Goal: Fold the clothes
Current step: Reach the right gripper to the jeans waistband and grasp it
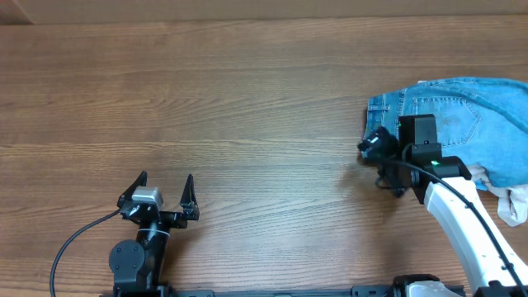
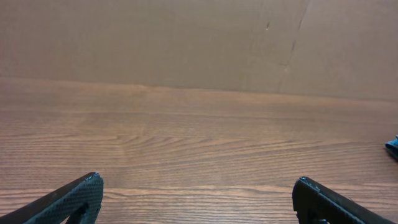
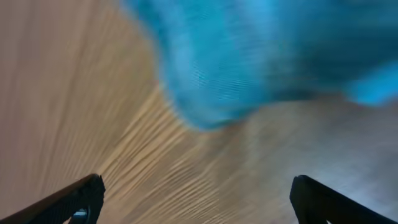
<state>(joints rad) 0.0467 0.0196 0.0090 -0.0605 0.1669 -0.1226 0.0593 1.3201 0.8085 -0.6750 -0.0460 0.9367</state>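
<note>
The jeans (image 1: 462, 115) need to be grabbed next with my right gripper, by the waistband edge facing empty wood. The jeans' legs will then trail out for folding.
The light blue denim jeans (image 1: 462, 115) lie bunched at the table's right edge, waistband and tan stitching facing left. My right gripper (image 1: 375, 157) is open and empty, hovering over bare wood just in front of the jeans' left end. In the right wrist view the jeans (image 3: 249, 56) are a blurred blue mass ahead of the open jaws (image 3: 196, 190), not between them. My left gripper (image 1: 166, 183) is open and empty near the front left, far from the jeans. Its wrist view shows only bare wood between the jaws (image 2: 198, 190).
A cream cloth (image 1: 516, 205) pokes out at the right edge, below the jeans and beside my right arm. A brown cardboard wall (image 2: 199, 43) stands behind the table. Wooden tabletop (image 1: 247, 99) spans the left and middle.
</note>
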